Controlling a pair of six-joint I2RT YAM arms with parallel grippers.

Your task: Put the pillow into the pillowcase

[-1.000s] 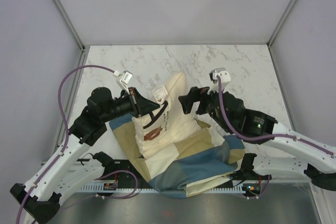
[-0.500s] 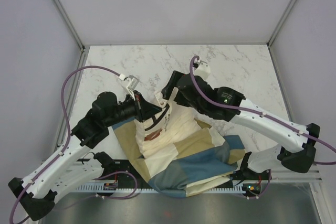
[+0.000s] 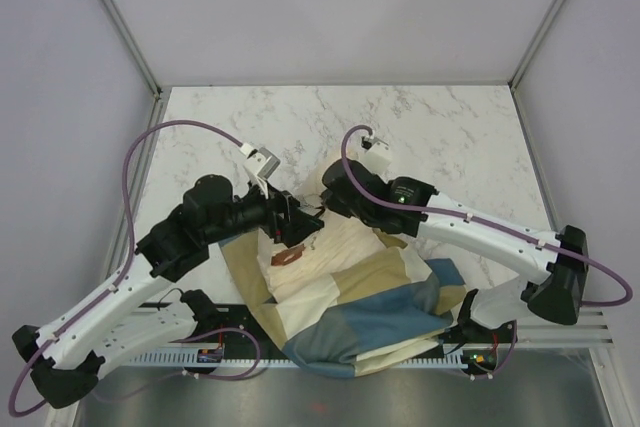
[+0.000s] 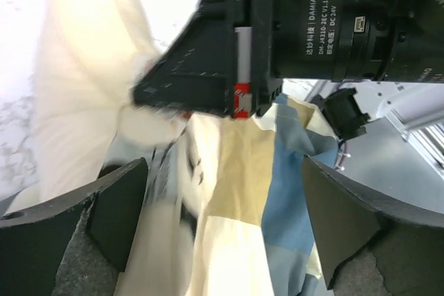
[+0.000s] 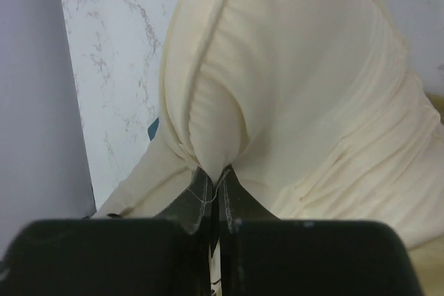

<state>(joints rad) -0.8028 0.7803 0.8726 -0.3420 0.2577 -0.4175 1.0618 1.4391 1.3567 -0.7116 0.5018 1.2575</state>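
I should next grab the pillowcase by its blue edge beside the pillow with my left gripper, so that the pillowcase stays open for the pillow.
The cream pillow [image 3: 335, 247] lies half inside the checked blue, tan and cream pillowcase [image 3: 385, 297] near the table's front. My right gripper [image 3: 322, 203] is shut on a bunched far corner of the pillow [image 5: 291, 88], and its closed tips [image 5: 212, 179] pinch the cream cloth. My left gripper [image 3: 291, 223] stands open just left of it. In the left wrist view its fingers [image 4: 118, 213] spread wide over the pillowcase [image 4: 243, 185] and the pillow [image 4: 83, 67], gripping nothing. The right gripper's black body [image 4: 208, 81] hangs close above.
The marble tabletop [image 3: 440, 127] stretches behind the cloth. Grey walls and metal posts [image 3: 120, 22] enclose the sides and back. A metal rail [image 3: 560, 332] runs along the near edge, and the pillowcase hangs over it. The two grippers nearly touch.
My left gripper has opened and let go of the cloth. The right arm swung left over the pillow, and its gripper shut on the far corner. The pillow's raised peak has dropped.
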